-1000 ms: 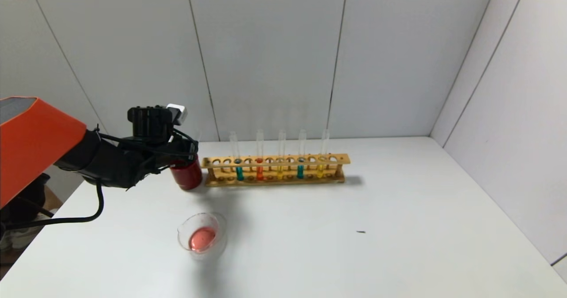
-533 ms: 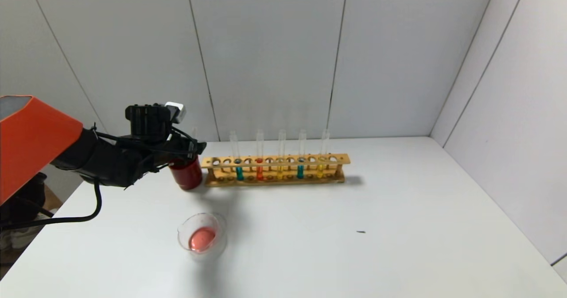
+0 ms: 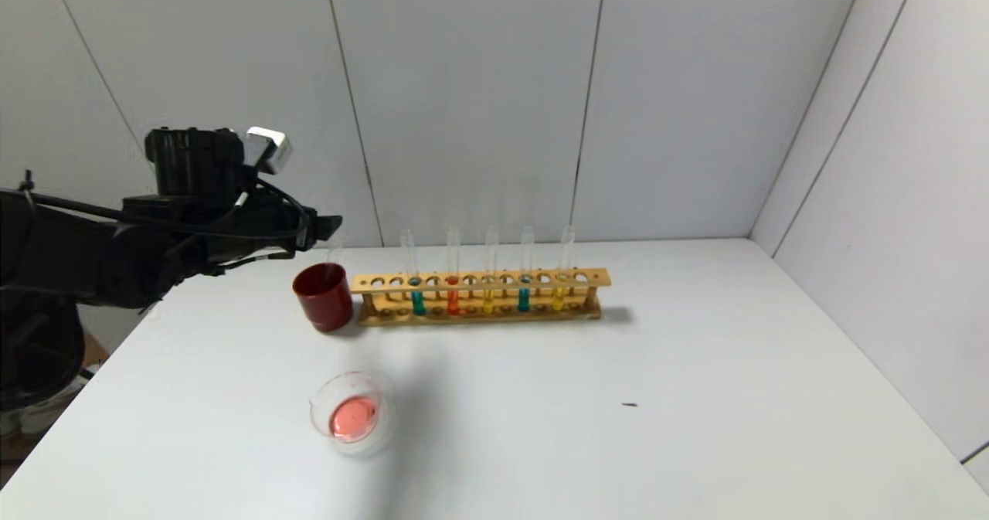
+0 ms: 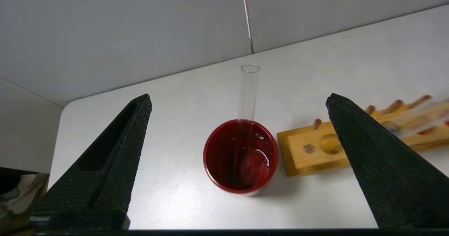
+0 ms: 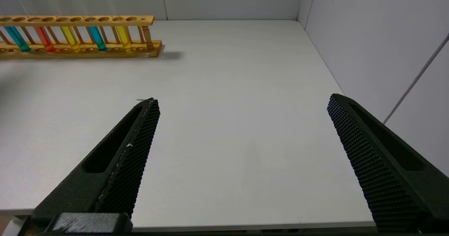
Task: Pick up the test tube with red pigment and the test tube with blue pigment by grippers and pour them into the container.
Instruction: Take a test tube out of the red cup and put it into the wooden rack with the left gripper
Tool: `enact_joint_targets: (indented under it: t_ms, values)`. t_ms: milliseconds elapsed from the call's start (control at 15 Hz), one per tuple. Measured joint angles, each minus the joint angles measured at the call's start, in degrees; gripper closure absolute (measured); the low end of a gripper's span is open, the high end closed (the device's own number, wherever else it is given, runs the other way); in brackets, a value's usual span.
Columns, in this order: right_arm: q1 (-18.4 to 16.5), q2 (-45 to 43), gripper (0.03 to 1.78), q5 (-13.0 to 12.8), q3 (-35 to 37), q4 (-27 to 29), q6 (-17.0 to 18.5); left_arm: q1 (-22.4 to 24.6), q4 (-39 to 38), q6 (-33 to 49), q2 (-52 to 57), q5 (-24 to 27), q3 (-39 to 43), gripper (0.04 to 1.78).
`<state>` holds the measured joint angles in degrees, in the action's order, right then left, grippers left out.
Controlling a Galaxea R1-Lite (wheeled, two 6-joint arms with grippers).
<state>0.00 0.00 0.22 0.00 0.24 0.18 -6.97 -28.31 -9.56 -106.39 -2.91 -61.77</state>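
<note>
The lower end of the test tube has the wooden rack closed around it, so my left gripper next needs to pick up the test tube with blue pigment by its clear upper part [image 3: 409, 253].
The test tube with red pigment [image 3: 453, 300] stands in the wooden rack [image 3: 587, 279], and it also shows in the right wrist view [image 5: 44, 39]. Two test tubes with blue pigment [image 3: 417, 301] [image 3: 524, 299] stand in the same rack. The container [image 3: 353, 414], a clear glass dish, holds pink-red liquid near the table's front left. My left gripper [image 3: 324, 225] [image 4: 239, 97] is open and empty, raised above and to the left of the red cup [image 3: 323, 297]. My right gripper [image 5: 242, 99] is open and empty over bare table at the right.
An empty clear tube [image 4: 247, 92] leans in the dark red cup [image 4: 240, 157], next to the rack's left end [image 4: 315, 148]. Yellow tubes [image 3: 488, 300] also stand in the rack. Walls close the back and the right side. A small dark speck [image 3: 630, 405] lies on the table.
My left gripper has risen and drawn back to the left, away from the red cup. The empty tube stays in the cup. Nothing else has moved.
</note>
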Motion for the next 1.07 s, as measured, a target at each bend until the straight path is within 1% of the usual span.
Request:
enact_joint_targets:
  t_ms: [67, 267, 533, 733, 1067]
  values:
    - [0.0, 0.0, 0.06, 0.0, 0.0, 0.0, 0.0, -0.5, 0.3, 0.1, 2.0, 0.6, 1.9, 0.07]
    - [0.0, 0.0, 0.06, 0.0, 0.0, 0.0, 0.0, -4.6, 0.5, 2.0, 6.4, 1.1, 7.0, 0.07]
    - [0.0, 0.0, 0.06, 0.0, 0.0, 0.0, 0.0, -7.1, 0.1, 9.0, 6.1, 1.3, 8.5, 0.07]
    - [0.0, 0.0, 0.06, 0.0, 0.0, 0.0, 0.0, -8.1, -0.4, 11.8, 2.8, 1.4, 7.0, 0.07]
    - [0.0, 0.0, 0.06, 0.0, 0.0, 0.0, 0.0, -10.6, -0.2, 14.1, -4.4, 1.4, -0.8, 0.07]
